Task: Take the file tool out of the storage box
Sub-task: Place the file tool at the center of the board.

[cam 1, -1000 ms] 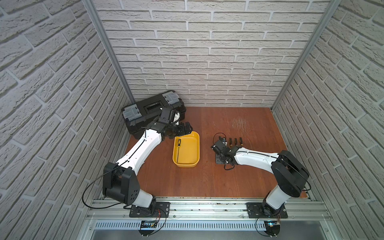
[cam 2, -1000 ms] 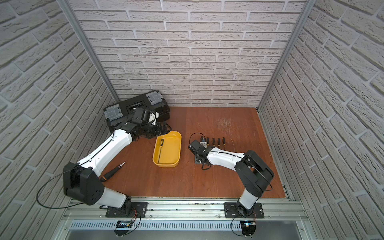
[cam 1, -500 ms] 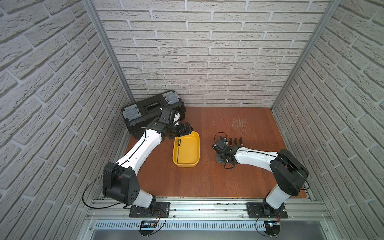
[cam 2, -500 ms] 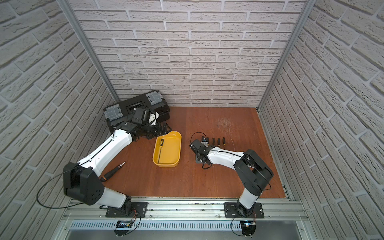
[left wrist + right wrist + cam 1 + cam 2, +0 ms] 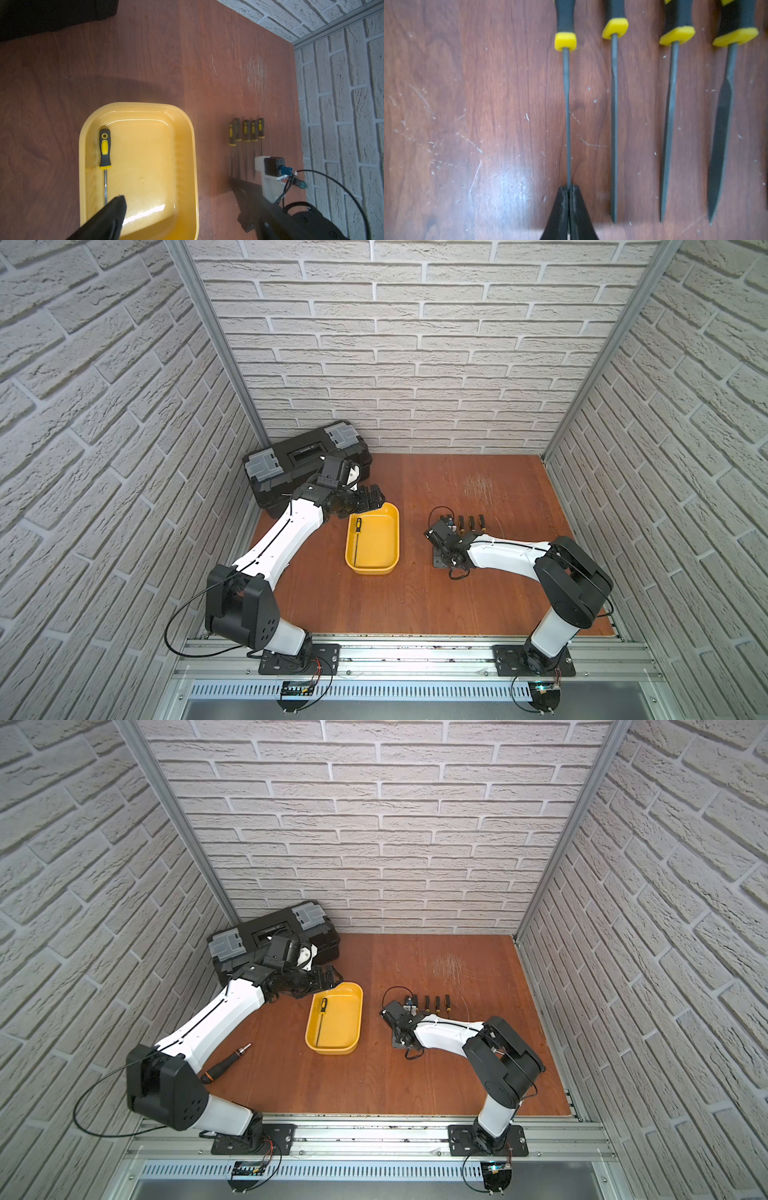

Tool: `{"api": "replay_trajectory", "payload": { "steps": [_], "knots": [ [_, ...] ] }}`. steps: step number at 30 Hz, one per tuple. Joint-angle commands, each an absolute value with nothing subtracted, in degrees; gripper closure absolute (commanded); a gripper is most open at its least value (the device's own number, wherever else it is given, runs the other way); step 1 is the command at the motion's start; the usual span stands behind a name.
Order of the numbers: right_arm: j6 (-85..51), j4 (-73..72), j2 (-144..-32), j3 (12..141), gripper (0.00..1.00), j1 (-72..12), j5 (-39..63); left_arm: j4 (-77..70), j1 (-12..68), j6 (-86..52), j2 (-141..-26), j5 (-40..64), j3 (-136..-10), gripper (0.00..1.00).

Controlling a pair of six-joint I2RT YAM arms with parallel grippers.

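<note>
The file's body lies beside the row of files over flat wood and the file would land, so my right gripper opens now.
The storage box (image 5: 397, 531) (image 5: 360, 1011) (image 5: 194, 166), a shallow yellow tub, sits mid-table. One file tool (image 5: 356, 537) (image 5: 321, 1019) (image 5: 105, 149) with a black-and-yellow handle lies inside along its left wall. My left gripper (image 5: 374, 497) (image 5: 332, 975) (image 5: 176, 191) hovers open over the tub's far end, holding nothing. To the right, several files (image 5: 471, 522) (image 5: 436, 1002) (image 5: 247, 131) lie in a row on the wood. My right gripper (image 5: 444, 558) (image 5: 401, 1040) (image 5: 568, 188) is shut on the thin shaft tip of the leftmost file (image 5: 566, 104).
A black toolbox (image 5: 303, 456) (image 5: 270, 932) with grey latches stands at the back left, just behind the left wrist. A black-handled driver (image 5: 224, 1065) lies on the wooden table by the left arm. Brick walls close in the left, back and right sides.
</note>
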State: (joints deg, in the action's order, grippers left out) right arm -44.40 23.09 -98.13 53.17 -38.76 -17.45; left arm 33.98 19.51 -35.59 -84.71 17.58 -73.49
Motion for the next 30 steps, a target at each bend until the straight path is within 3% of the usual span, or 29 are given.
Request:
{"api": "replay_trajectory", "payload": {
  "steps": [1, 16, 30],
  "knots": [
    [-45.02, 21.36, -99.54, 51.69, 0.97, -38.21, -17.4, 33.84, 19.64, -34.8, -84.64, 16.89, -73.05, 0.01],
    [-44.7, 21.1, -99.58, 51.33, 0.97, -37.67, -17.47, 33.93, 19.7, -34.8, -84.89, 16.91, -73.32, 0.02],
    [-43.68, 22.69, -98.21, 51.85, 0.83, -37.7, -19.24, 36.91, 20.04, -33.23, -85.96, 15.04, -74.52, 0.02]
  ]
}}
